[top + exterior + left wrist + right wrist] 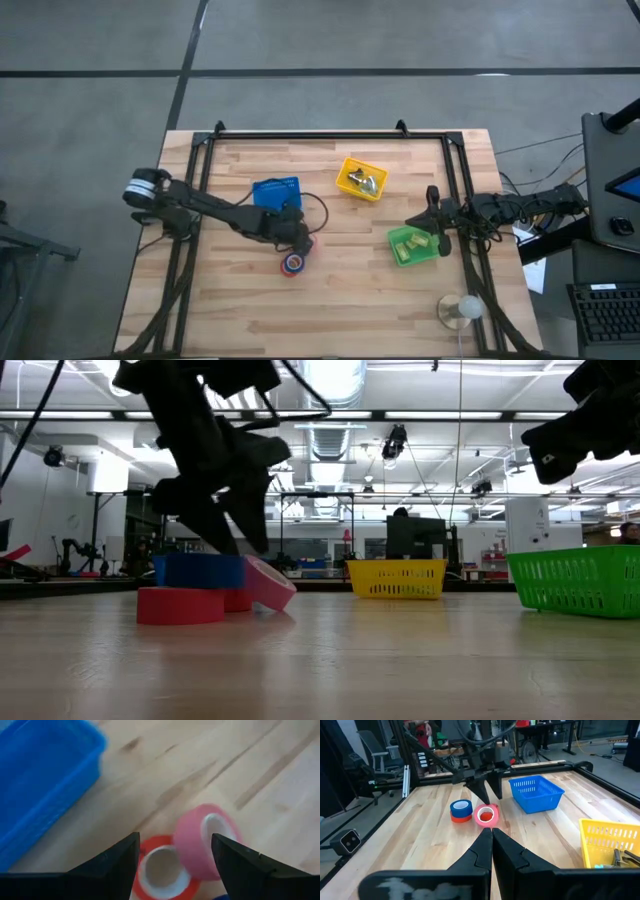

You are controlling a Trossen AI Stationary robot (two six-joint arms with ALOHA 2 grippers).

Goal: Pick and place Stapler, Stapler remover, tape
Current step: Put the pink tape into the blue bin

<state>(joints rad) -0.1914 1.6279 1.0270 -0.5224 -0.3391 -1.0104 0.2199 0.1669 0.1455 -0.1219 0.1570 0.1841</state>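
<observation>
The pink roll should be put away in the blue basket [45,775], so my left gripper should grab the roll by its ring side [192,840] next.
Four tape rolls sit together at the table's middle. A blue roll [461,806] lies on a red one [180,605]. A pink roll [207,840] stands tilted, leaning on a flat red roll [160,870]. My left gripper [175,847] is open just above them, one finger on either side of the red and pink rolls; it also shows in the high view [300,238]. I see no touch. My right gripper [492,840] is shut and empty, up in the air by the green basket [415,245].
A blue basket [276,193] stands just beyond the rolls, toward the far left. A yellow basket [362,179] with silvery metal pieces stands at the far middle. A round white object [462,308] sits near the front right. A black frame [330,134] runs round the table's edges.
</observation>
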